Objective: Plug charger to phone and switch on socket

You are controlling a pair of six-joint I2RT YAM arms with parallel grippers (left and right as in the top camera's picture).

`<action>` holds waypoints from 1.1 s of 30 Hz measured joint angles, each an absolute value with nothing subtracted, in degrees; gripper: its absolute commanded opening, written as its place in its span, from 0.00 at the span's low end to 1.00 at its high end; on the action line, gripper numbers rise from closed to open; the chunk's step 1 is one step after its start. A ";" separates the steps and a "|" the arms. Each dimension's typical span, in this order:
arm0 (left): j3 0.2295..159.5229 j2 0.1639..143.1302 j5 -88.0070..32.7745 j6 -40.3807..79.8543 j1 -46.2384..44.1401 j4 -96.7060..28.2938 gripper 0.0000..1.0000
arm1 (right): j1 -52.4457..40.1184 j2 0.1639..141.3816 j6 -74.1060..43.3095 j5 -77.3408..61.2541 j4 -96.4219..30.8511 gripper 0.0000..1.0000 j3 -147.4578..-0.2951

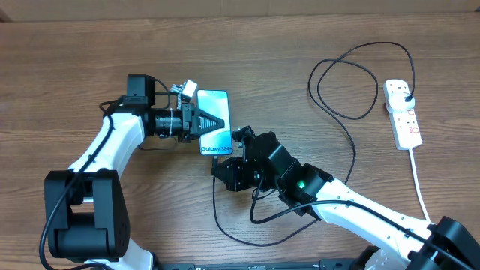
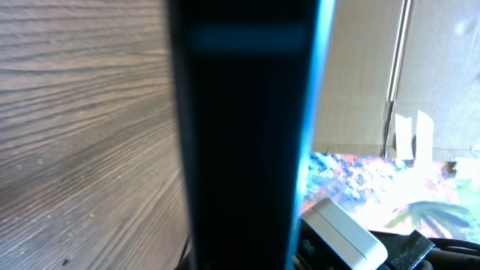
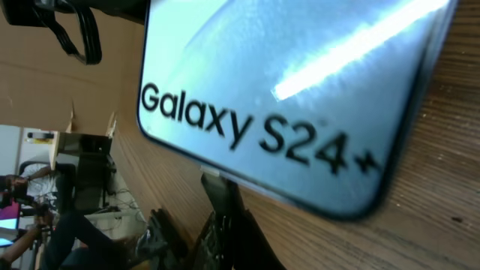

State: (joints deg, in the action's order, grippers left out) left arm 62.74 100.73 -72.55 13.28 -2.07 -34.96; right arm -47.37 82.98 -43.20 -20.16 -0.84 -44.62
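My right gripper should keep holding the charger's connector and lower about 5 cm first, then let go. It's too early to let go now, because silver metal still shows below the phone's bottom edge point(image 3: 244, 181).
The phone point(image 1: 217, 139) is held above the table with its light blue "Galaxy S24+" screen up. My left gripper point(image 1: 209, 121) is shut on it from the left; in the left wrist view the phone's edge is a dark band point(image 2: 240, 135). My right gripper point(image 1: 224, 160) sits at the phone's near end, shut on the charger's connector tip point(image 3: 227, 196), which is just below the phone's bottom edge point(image 3: 285, 90); whether it is inserted is hidden. The black charger cable point(image 1: 312, 81) loops across the table to its plug in the socket point(image 1: 403, 114) at the right.
The socket's white cord point(image 1: 421, 191) runs towards the near right edge. Slack black cable point(image 1: 216, 214) curls on the table beneath my right arm. A cardboard wall stands along the far side.
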 measured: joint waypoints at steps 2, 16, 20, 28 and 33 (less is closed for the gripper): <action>62.63 100.73 -72.55 12.84 -2.92 -35.73 0.04 | -47.33 82.98 -43.70 -19.33 1.30 0.04 -44.60; 62.00 100.75 -66.72 11.31 -4.01 -34.89 0.04 | -47.05 82.13 -44.12 -17.56 -0.16 0.04 -44.88; 61.63 100.75 -63.35 11.31 -4.38 -34.30 0.04 | -45.98 82.11 -43.72 -15.90 -2.68 0.04 -45.06; 61.43 100.75 -51.46 12.51 -2.79 -32.51 0.04 | -44.75 82.11 -43.46 -10.92 -13.69 0.04 -45.21; 61.43 100.75 -41.23 14.00 -1.39 -32.73 0.04 | -44.71 82.11 -43.48 -6.13 -19.22 0.13 -45.23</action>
State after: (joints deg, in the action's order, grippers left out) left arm 61.43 100.75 -41.23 14.00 -1.39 -32.73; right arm -44.71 82.11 -43.48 -6.13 -19.22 -45.23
